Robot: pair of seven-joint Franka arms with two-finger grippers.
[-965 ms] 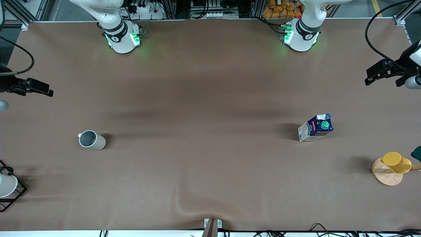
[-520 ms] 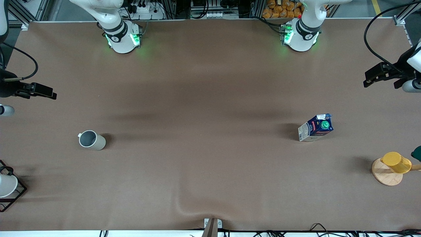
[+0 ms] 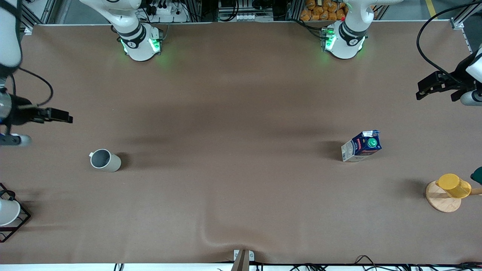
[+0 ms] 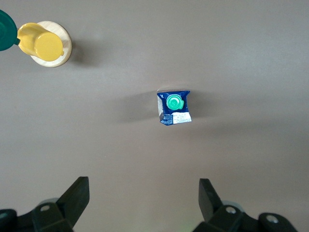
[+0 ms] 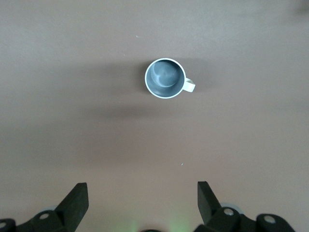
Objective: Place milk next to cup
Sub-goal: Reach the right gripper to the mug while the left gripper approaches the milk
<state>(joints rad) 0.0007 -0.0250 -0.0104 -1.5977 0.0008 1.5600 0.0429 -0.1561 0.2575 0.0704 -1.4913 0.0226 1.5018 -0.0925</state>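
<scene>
The robot's right gripper has to take hold of the cup by its rim (image 3: 101, 149) next, to bring the cup over to stand with the milk (image 3: 361, 146).
The milk (image 3: 361, 146) is a dark blue carton with a green cap, standing on the brown table toward the left arm's end. It also shows in the left wrist view (image 4: 174, 107). The cup (image 3: 104, 160) is a pale grey-beige mug, upright toward the right arm's end, and shows from above in the right wrist view (image 5: 165, 78). My left gripper (image 4: 144, 186) is open and empty, high over the table edge at its own end (image 3: 457, 88). My right gripper (image 5: 143, 189) (image 3: 15, 117) is open and empty, high over the table edge near the cup.
A yellow cup (image 3: 453, 185) sits on a round wooden stand (image 3: 440, 203) near the left arm's end, with a dark green thing (image 3: 477, 175) beside it. A white cup in a black wire rack (image 3: 9, 214) stands at the right arm's end.
My right gripper has moved along the table edge to a spot closer to the cup. My left gripper has barely shifted. The milk and cup have not moved.
</scene>
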